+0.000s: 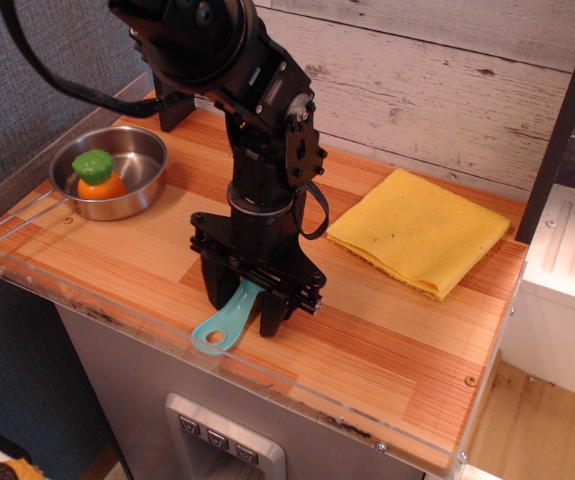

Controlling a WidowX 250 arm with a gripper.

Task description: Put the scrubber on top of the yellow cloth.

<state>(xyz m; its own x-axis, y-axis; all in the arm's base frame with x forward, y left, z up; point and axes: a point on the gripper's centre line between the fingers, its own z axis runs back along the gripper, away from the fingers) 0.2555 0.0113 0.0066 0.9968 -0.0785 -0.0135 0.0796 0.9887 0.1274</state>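
Note:
My gripper has to grab the scrubber's teal handle point(238, 308) next. Then it can put the scrubber on top of the yellow cloth point(422, 232).
The teal scrubber point(223, 326) lies on the wooden counter near the front edge. Only its flat handle with the hole shows; its bristle head is hidden under my gripper. My gripper point(244, 305) points straight down over it, open, with one finger on each side of the handle and the fingertips at or close to the counter. The yellow cloth point(422, 232) lies folded at the back right, well apart from the scrubber and the gripper, with nothing on it.
A metal bowl point(145, 148) with a long wire handle stands at the back left and holds an orange-and-green toy point(97, 176). A clear plastic rim point(297, 395) runs along the counter's front edge. A plank wall stands behind.

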